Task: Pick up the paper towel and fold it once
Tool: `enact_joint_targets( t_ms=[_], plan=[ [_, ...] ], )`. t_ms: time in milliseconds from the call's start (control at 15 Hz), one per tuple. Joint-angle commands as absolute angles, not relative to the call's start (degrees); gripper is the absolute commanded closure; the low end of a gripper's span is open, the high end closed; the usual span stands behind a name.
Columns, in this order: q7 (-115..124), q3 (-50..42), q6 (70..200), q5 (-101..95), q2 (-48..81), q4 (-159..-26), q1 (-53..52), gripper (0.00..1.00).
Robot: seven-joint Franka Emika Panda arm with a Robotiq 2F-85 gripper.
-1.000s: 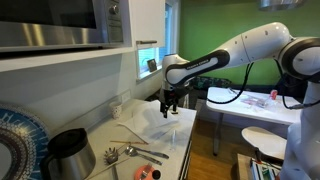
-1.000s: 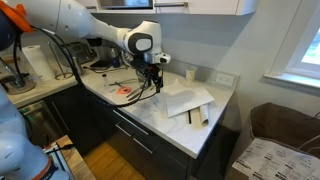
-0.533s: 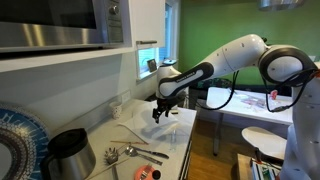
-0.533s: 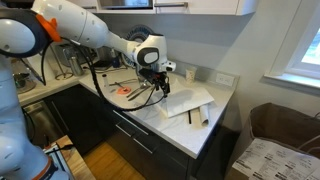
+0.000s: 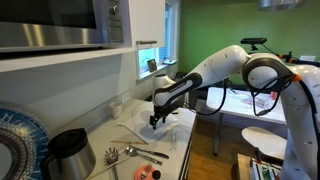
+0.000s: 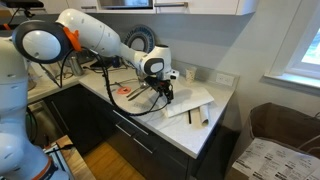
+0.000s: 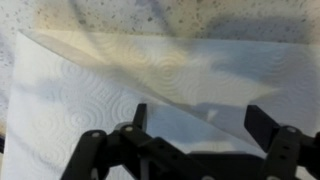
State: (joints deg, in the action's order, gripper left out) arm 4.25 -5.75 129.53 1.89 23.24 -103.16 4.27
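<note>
My gripper grabs the paper towel [image 7: 120, 80] at the diagonal edge between its spread fingers next, so the rest stays free to drape and fold once.
A white paper towel [image 7: 120, 80] with an embossed swirl pattern lies flat on the speckled counter; it also shows in both exterior views [image 6: 190, 98] [image 5: 168, 126]. My gripper [image 7: 200, 120] is open, its two black fingers spread wide just above the towel's near part. In both exterior views the gripper [image 6: 163, 92] [image 5: 155, 120] hangs low over the towel's edge nearest the utensils. Nothing is held between the fingers.
A white paper roll [image 6: 198, 117] lies by the towel at the counter's front edge. Utensils and a red-and-white item [image 5: 146, 172] lie on the counter beside a silver kettle [image 5: 70, 152]. A patterned plate [image 5: 12, 140] stands at the wall. A microwave [image 5: 60, 22] hangs above.
The arm has come down and moved toward the towel, bringing the open gripper from above the counter to just over the towel's surface.
</note>
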Motion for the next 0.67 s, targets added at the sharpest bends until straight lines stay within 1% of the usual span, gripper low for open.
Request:
enact_joint_targets(
  t_ms=[0,67,133,200,267,333,600],
  plan=[
    [3.79,-5.18,131.43,2.86,26.89,-100.59,5.38,0.00],
    [3.69,-5.08,131.39,3.06,27.50,-100.06,5.56,0.00],
    [3.68,-5.06,131.41,3.04,27.91,-99.72,5.63,0.25],
    [3.71,-4.98,131.07,3.15,28.09,-99.27,5.70,0.25],
    [3.77,-4.90,129.54,3.17,28.12,-98.61,5.67,0.32],
    [3.58,-4.81,128.76,3.12,27.98,-98.44,5.64,0.41],
    [4.54,-5.26,128.31,1.58,26.85,-98.45,4.78,0.72]
  ],
)
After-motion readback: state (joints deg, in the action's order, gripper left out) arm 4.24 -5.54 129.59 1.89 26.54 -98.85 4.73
